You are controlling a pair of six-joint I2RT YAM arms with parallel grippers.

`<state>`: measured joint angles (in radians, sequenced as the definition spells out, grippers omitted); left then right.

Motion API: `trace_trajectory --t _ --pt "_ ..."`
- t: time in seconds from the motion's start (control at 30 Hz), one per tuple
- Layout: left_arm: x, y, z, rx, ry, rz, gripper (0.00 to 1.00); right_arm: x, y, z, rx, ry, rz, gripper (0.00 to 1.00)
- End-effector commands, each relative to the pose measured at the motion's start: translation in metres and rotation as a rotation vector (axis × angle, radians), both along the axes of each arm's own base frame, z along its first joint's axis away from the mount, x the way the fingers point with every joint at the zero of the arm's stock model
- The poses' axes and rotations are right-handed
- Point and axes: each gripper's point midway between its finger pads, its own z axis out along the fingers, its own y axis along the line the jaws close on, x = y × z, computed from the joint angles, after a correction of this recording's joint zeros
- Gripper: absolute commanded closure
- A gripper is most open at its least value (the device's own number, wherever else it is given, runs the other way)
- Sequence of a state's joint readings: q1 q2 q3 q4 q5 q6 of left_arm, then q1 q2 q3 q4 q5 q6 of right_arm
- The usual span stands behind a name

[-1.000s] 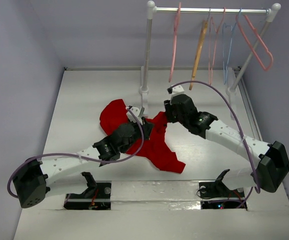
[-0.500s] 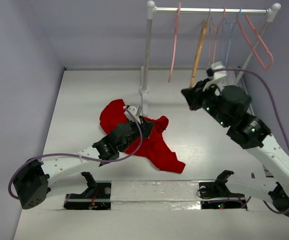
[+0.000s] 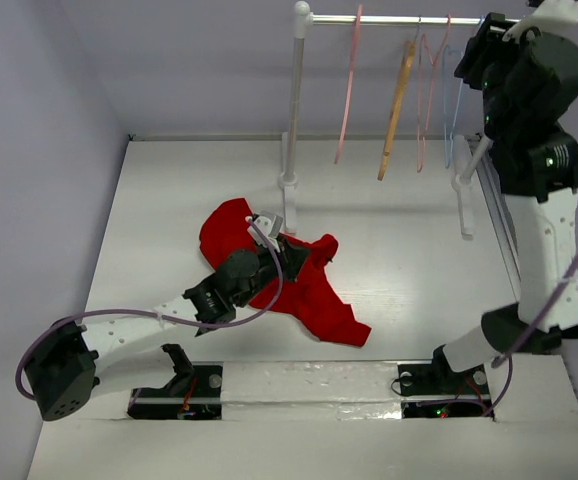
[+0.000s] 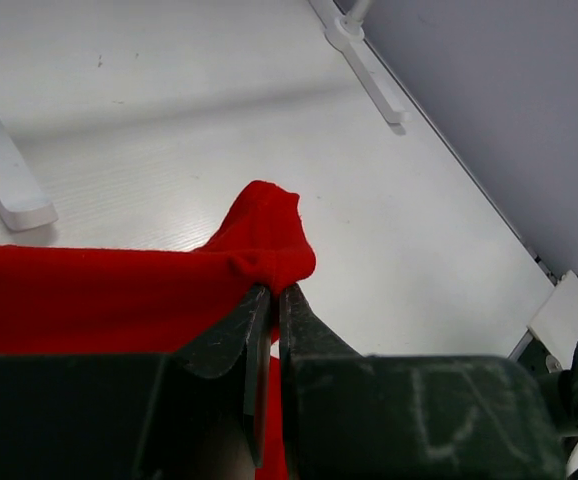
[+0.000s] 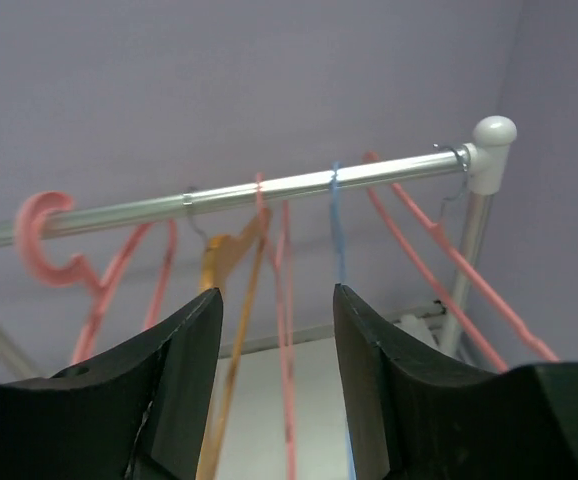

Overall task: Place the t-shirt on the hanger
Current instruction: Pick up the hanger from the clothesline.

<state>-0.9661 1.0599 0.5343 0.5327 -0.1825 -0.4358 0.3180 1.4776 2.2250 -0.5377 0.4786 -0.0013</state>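
Note:
Next, my right gripper grabs the pale-blue hanger by its near arm below the hook [image 3: 459, 98], which leaves the far arm free for the t-shirt [image 3: 304, 290].
The red t-shirt [image 3: 304, 290] lies crumpled on the white table, left of centre. My left gripper [image 3: 287, 256] is shut on a fold of its upper edge; in the left wrist view the closed fingertips [image 4: 275, 290] pinch the red cloth [image 4: 119, 295]. The pale-blue hanger [image 3: 456, 100] hangs on the rack rail near the right end. My right gripper [image 3: 469, 50] is raised to the rail, open and empty. In the right wrist view its fingers [image 5: 277, 290] spread just below the rail, with the blue hanger [image 5: 336, 225] above the right finger.
The rack rail [image 3: 409, 19] stands on white posts [image 3: 294, 100] at the back. It also carries pink hangers [image 3: 347, 90] and a tan wooden hanger [image 3: 397, 100]. The rack's white feet [image 4: 9, 190] rest on the table behind the shirt. Purple walls enclose the table.
My right arm has left the t-shirt and swung up and to the right, up to the rack rail by the blue hanger. My left gripper has stayed shut on the shirt.

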Motion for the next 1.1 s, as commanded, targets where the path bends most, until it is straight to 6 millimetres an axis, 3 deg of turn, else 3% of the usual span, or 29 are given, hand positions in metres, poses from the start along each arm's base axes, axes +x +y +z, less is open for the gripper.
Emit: trace_trajectory --t 0.0,0.07,0.17,0.2,0.3,0.63,0.73,0.8,1.07 --pt "-0.002 0.002 0.024 -0.062 -0.069 -0.014 1.00 0.028 -0.010 -0.047 -0.033 0.214 0.043 0.45" --pt "-0.003 0.004 0.024 -0.058 -0.077 -0.015 1.00 0.047 -0.022 -0.065 -0.009 0.267 0.048 0.45" --pt "-0.003 0.004 0.025 -0.048 -0.089 -0.017 1.00 0.060 -0.024 -0.073 0.023 0.265 0.084 0.43" --pt "-0.003 0.004 0.026 -0.043 -0.096 -0.018 1.00 0.067 -0.022 -0.086 0.021 0.291 0.092 0.42" --pt "-0.004 0.005 0.026 -0.039 -0.102 -0.024 1.00 0.081 -0.033 -0.100 0.020 0.322 0.055 0.42" --pt "-0.007 0.005 0.025 -0.042 -0.116 -0.041 1.00 0.110 -0.056 -0.142 -0.010 0.416 -0.046 0.45" --pt "-0.007 0.004 0.024 -0.040 -0.118 -0.046 1.00 0.117 -0.058 -0.149 -0.022 0.427 -0.063 0.49" --pt "-0.008 0.004 0.023 -0.040 -0.118 -0.046 1.00 0.124 -0.059 -0.155 -0.030 0.434 -0.066 0.56" --pt "-0.006 0.004 0.023 -0.030 -0.127 -0.044 1.00 0.139 -0.058 -0.157 -0.049 0.428 -0.061 0.61"
